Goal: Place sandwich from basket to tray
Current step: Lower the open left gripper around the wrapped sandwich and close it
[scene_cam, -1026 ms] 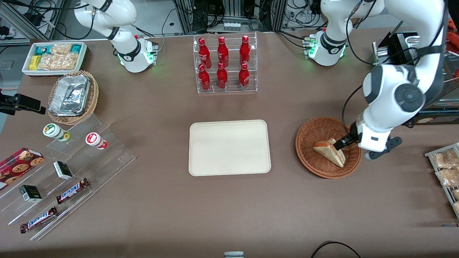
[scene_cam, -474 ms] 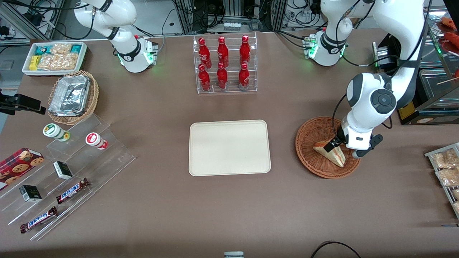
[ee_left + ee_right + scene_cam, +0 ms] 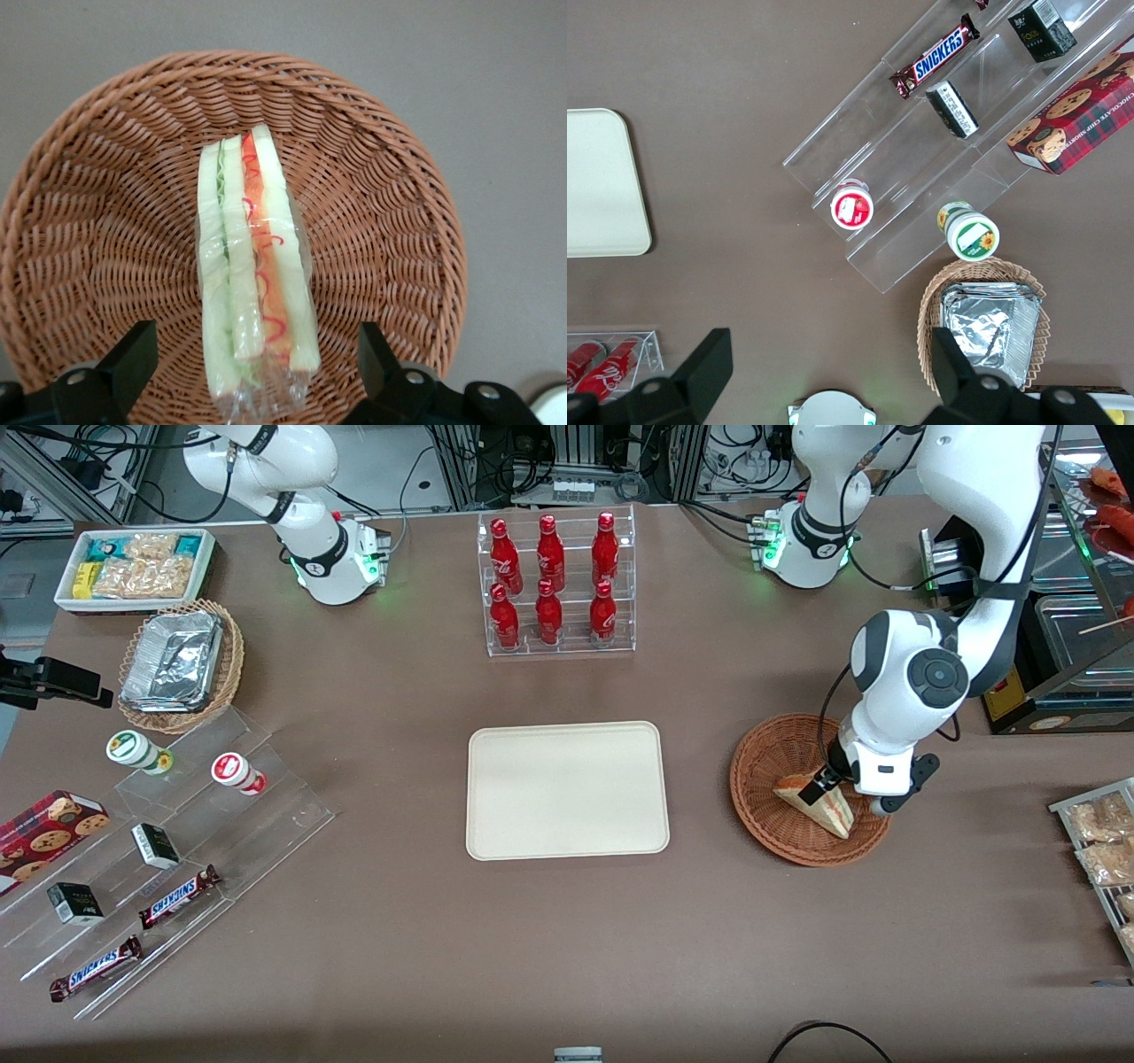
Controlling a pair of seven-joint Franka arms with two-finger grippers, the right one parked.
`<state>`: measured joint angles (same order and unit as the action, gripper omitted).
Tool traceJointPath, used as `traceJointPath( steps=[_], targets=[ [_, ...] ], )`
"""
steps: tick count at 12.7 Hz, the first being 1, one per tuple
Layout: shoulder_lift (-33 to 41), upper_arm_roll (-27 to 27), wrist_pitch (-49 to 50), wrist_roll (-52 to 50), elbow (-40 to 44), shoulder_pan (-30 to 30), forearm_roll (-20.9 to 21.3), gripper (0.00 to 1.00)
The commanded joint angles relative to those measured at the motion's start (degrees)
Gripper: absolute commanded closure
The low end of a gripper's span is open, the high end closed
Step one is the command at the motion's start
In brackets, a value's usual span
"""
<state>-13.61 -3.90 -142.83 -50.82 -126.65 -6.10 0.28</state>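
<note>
My gripper is going to grip the wrapped sandwich by its narrow end (image 3: 792,787) next, to put the sandwich on the cream-white tray (image 3: 567,790).
The sandwich (image 3: 819,807) lies in the reddish-brown woven basket (image 3: 771,762), toward the working arm's end of the table. In the left wrist view the sandwich (image 3: 252,266) stands on edge in clear wrap, its orange-red and green layers showing, in the basket (image 3: 97,221). My gripper (image 3: 819,786) hangs low over the sandwich. Its fingers (image 3: 133,354) are open, one on each side of the wedge's wrapped end, apart from it. The cream-white tray (image 3: 567,790) lies flat mid-table, with nothing on it.
A clear rack of red bottles (image 3: 555,584) stands farther from the front camera than the tray. A wire rack of snack packets (image 3: 1103,850) sits at the working arm's table end. A tan basket with foil containers (image 3: 177,664) and clear stepped shelves (image 3: 168,841) lie toward the parked arm's end.
The left arm has swung inward over the basket and its gripper has shifted slightly toward the tray, settling over the sandwich's upper end. The sandwich has not moved.
</note>
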Motion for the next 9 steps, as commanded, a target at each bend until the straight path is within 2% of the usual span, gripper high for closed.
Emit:
traceJointPath(
  steps=[1,2,3,5,6,7,9],
  targets=[
    [-1.2,0.3,-1.7,-1.2,0.1,-0.4,-0.5,0.00],
    [-1.5,0.3,-2.4,-1.2,0.1,-0.4,-0.5,0.02],
    [-2.0,0.3,-2.9,-1.4,0.1,-0.4,-0.5,0.13],
    [-3.5,0.3,-3.5,-2.1,0.3,-0.4,-0.5,0.60],
    [-3.8,0.3,-3.6,-2.1,0.3,-0.4,-0.5,0.81],
    [-3.7,0.3,-3.5,-2.0,0.3,-0.4,-0.5,0.98],
    [-3.2,0.4,-3.2,-1.6,0.8,-0.4,-0.4,1.00]
  ],
)
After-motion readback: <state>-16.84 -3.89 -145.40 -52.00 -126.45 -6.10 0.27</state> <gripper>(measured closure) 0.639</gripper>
